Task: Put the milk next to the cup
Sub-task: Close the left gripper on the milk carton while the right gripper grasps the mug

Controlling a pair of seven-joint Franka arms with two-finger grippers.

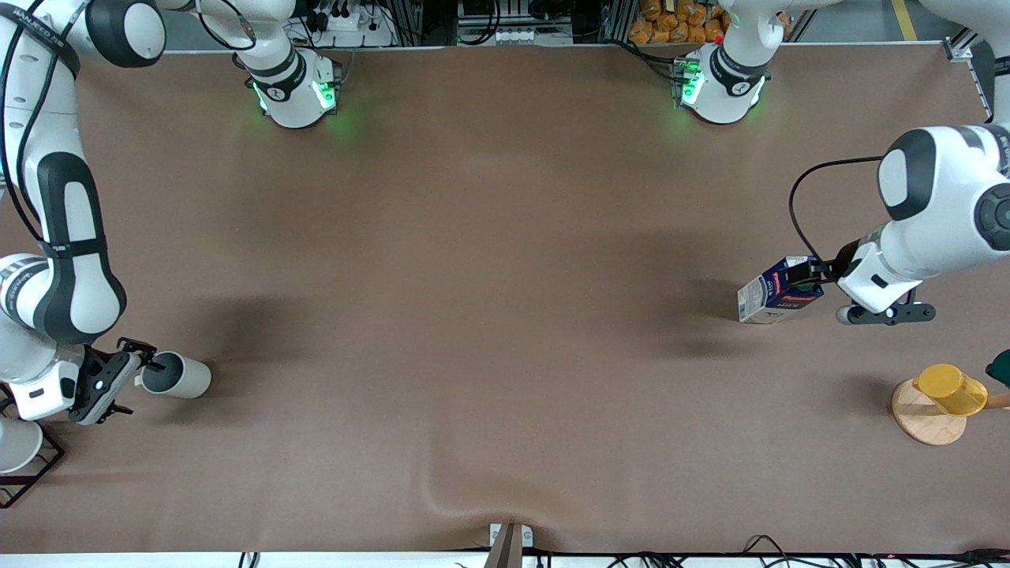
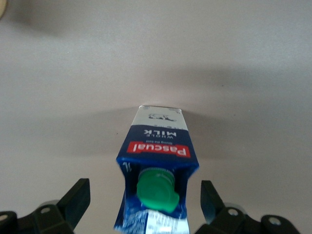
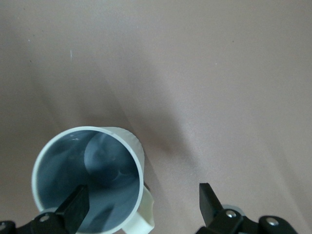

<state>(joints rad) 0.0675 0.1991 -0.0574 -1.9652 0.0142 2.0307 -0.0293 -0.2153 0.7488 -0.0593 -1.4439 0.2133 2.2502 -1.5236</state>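
My right gripper grabs the white cup by its rim (image 1: 178, 356) next, to bring it over beside the milk (image 1: 777, 292).
The milk (image 1: 777, 292), a dark blue carton with a green cap (image 2: 156, 189) and a red label band, stands on the table toward the left arm's end. My left gripper (image 1: 806, 273) is open around the carton's top (image 2: 144, 195), with its fingers (image 2: 78, 200) apart from the sides. The cup (image 1: 175, 375), a white mug with a grey inside (image 3: 87, 175), stands toward the right arm's end, a long way from the milk. My right gripper (image 1: 147, 364) is open over it (image 3: 142, 197). One finger is over the mug's inside and the other is outside, past the handle (image 3: 146, 214).
A yellow cup (image 1: 951, 389) hangs on a wooden mug stand near the left arm's end. A black wire rack (image 1: 24, 473) with a white cup (image 1: 16, 446) stands at the right arm's end. The brown cloth has a wrinkle (image 1: 465, 493) near the front edge.
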